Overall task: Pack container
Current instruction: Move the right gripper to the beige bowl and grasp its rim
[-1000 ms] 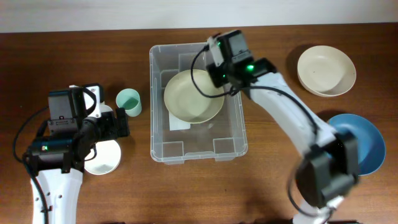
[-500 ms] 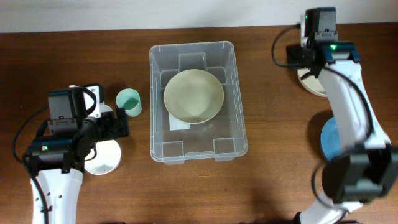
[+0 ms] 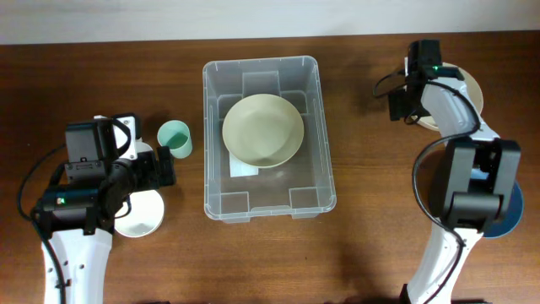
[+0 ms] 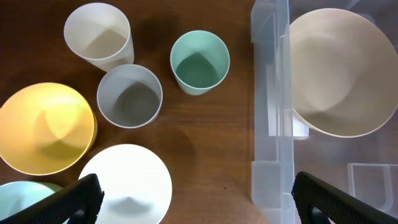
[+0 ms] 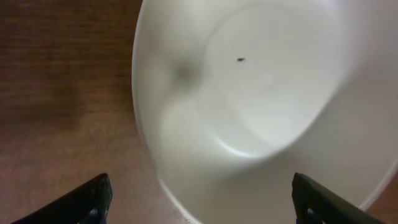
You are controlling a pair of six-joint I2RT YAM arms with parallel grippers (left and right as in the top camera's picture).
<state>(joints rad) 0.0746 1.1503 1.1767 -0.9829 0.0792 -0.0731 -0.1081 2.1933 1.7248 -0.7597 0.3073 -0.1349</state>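
I should grab the second cream bowl with my right gripper by its near rim (image 3: 425, 124) (image 5: 178, 204), so its base stays free to nest.
The container (image 3: 325, 181), a large clear bin, stands mid-table with a cream bowl (image 3: 262, 129) inside it over a white label (image 3: 241, 168). My right gripper (image 3: 403, 103) is at the back right, open. In the right wrist view its fingers stand wide apart above the near rim of a second cream bowl (image 5: 261, 106), with the right gripper (image 5: 208, 208) holding nothing. That second cream bowl (image 3: 472, 91) is mostly hidden under the arm. My left gripper (image 4: 208, 205) is open over bare wood, between a white bowl (image 4: 124, 183) and the container wall (image 4: 270, 93).
Left of the container are a green cup (image 4: 199, 62), a grey cup (image 4: 129, 95), a white cup (image 4: 98, 37) and a yellow bowl (image 4: 45, 127). A blue plate (image 3: 510, 211) lies at the right edge, partly under the right arm.
My right gripper let go of the cream bowl in the container, swung out to the back right and opened wide over the other cream bowl. The left arm has not moved.
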